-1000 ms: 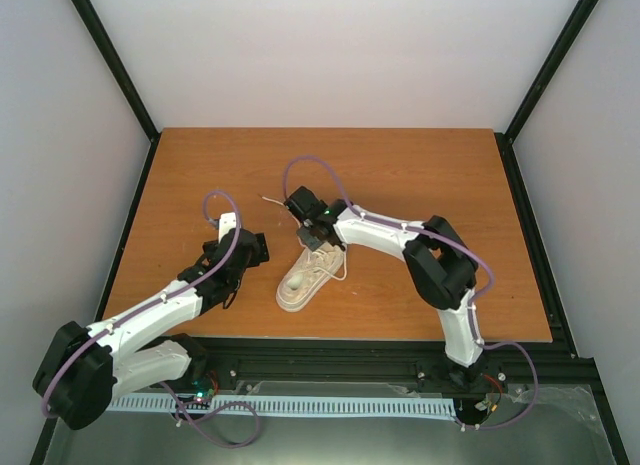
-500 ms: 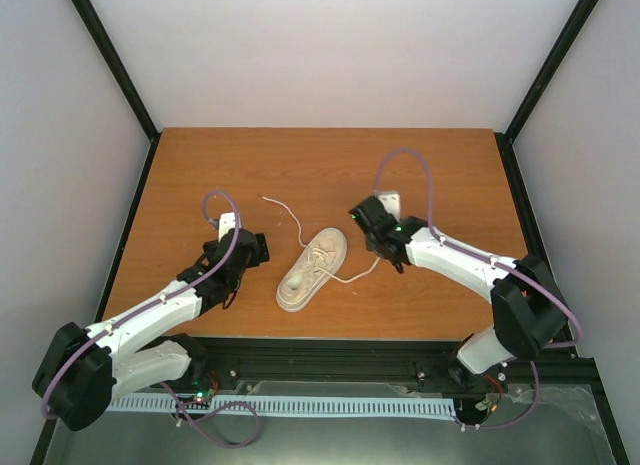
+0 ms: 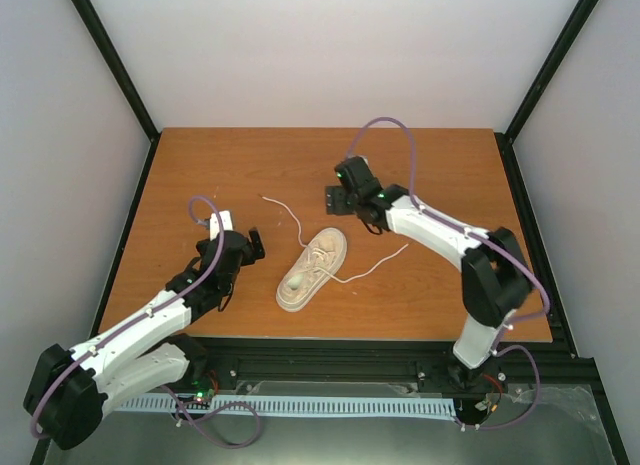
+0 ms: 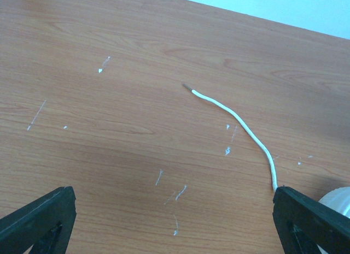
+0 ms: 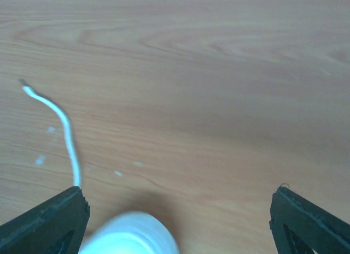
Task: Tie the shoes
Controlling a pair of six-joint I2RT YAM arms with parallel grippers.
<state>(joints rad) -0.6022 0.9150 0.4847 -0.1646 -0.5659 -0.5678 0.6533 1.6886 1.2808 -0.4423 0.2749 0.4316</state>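
I should next take the far white lace with my right gripper by its part behind the lace's tip (image 3: 287, 206) (image 5: 67, 129). The lace's tip then stays free for tying.
The cream shoe (image 3: 312, 270) lies on the wooden table (image 3: 440, 165), its toe toward the far side. One white lace (image 3: 285, 215) trails off to the far left and the other lace (image 3: 378, 262) lies loose to the right. My left gripper (image 3: 243, 241) stands open to the left of the shoe, with the left lace (image 4: 240, 123) ahead of it and the shoe's toe (image 4: 338, 198) by its right finger. Just beyond the toe, my right gripper (image 3: 345, 203) is open and empty; its view shows the blurred toe (image 5: 131, 236) and a lace (image 5: 65, 128).
Black frame rails (image 3: 530, 225) run along the table's edges, with white walls behind. Small white scuff marks (image 4: 180, 193) dot the wood.
My right gripper has opened and let go of the lace, then swung from the shoe's right side to beyond its toe. The freed lace now lies to the right. My left arm drew back slightly.
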